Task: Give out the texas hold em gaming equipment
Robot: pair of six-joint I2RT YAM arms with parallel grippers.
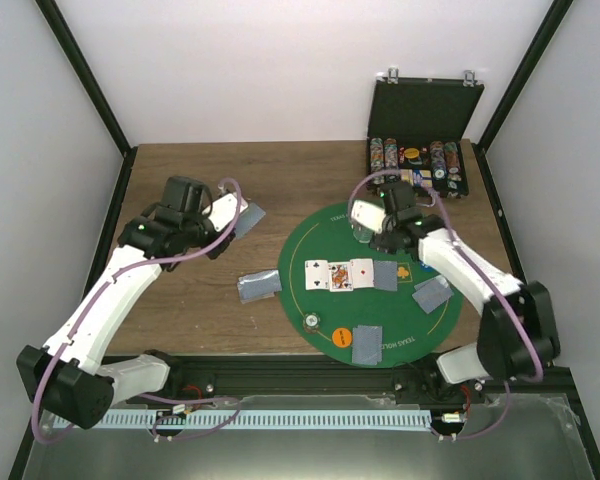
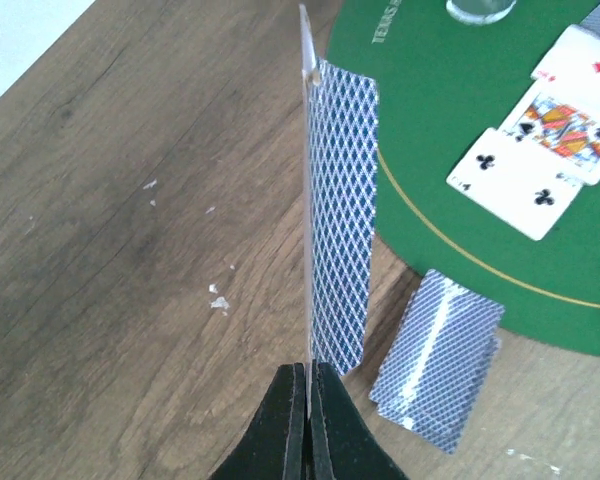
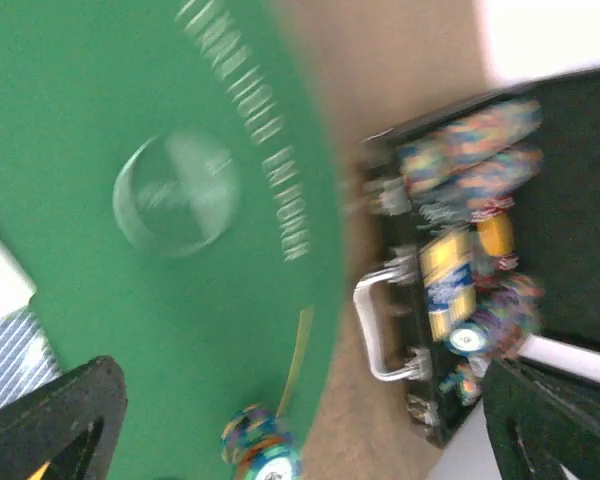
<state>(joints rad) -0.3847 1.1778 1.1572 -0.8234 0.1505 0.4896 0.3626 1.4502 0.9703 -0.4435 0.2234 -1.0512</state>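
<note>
My right gripper should grab the playing card's loose end (image 1: 255,213) next, opposite my left gripper. Then it can lay the card face-down on the mat.
My left gripper (image 2: 308,385) is shut on playing cards held edge-on, one grey-blue back (image 2: 342,200) showing, above the wooden table left of the mat. In the top view it sits at the left (image 1: 242,216). A face-down pile (image 2: 438,345) lies by the mat's edge, and several face-up cards (image 2: 540,150) lie in a row on the mat. My right gripper (image 3: 300,440) is open over the mat's far side (image 1: 378,238). A small striped chip stack (image 3: 260,450) lies between its fingers near the mat's rim, and a clear disc (image 3: 175,190) lies beyond. The right wrist view is blurred.
The green felt mat (image 1: 325,235) holds more face-down cards (image 1: 432,293) (image 1: 368,343), an orange disc (image 1: 342,337) and a grey disc (image 1: 310,321). The open black chip case (image 1: 420,150) stands at the back right, just off the mat. White walls enclose the table.
</note>
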